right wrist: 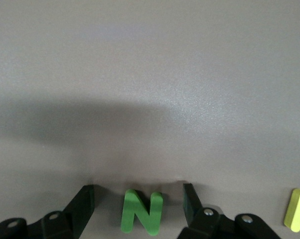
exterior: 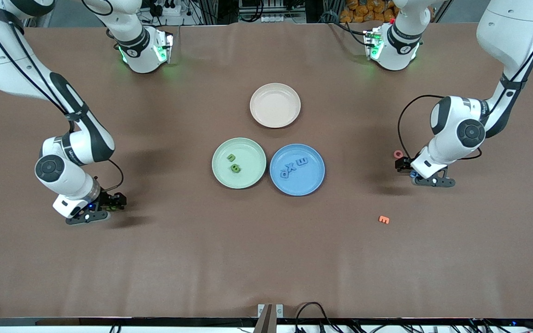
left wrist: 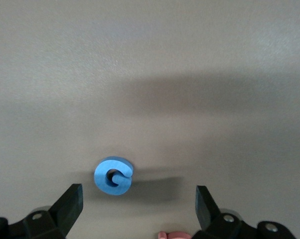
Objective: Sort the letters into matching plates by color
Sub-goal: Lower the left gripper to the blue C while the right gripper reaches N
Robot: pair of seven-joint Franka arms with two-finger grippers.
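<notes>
The left gripper's fingers stop short of the blue letter G's middle [exterior: 413, 174] and would miss if they closed now. The left gripper needs to move toward the letter's middle first, then close on it.
The mint green plate [exterior: 253, 157] holds two green letters [exterior: 232, 163]. Beside it, the blue plate [exterior: 307, 182] holds several blue letters [exterior: 294, 166]. My right gripper [right wrist: 138, 204] is low over the table at the right arm's end, open, with a green letter N [right wrist: 142, 211] lying flat between its fingers and a gap on each side. My left gripper [left wrist: 138, 204] is low at the left arm's end, open wide. A blue letter G [left wrist: 113, 175] lies on the table just ahead of its fingertips, nearer to one finger [left wrist: 70, 203].
A beige-pink plate [exterior: 275, 105] sits farther from the front camera than the two plates. A pink letter [exterior: 398, 154] lies by the left gripper [exterior: 411, 172], and an orange letter [exterior: 383, 219] lies nearer the camera. A lime-yellow letter [right wrist: 299, 210] lies beside the right gripper [exterior: 109, 206].
</notes>
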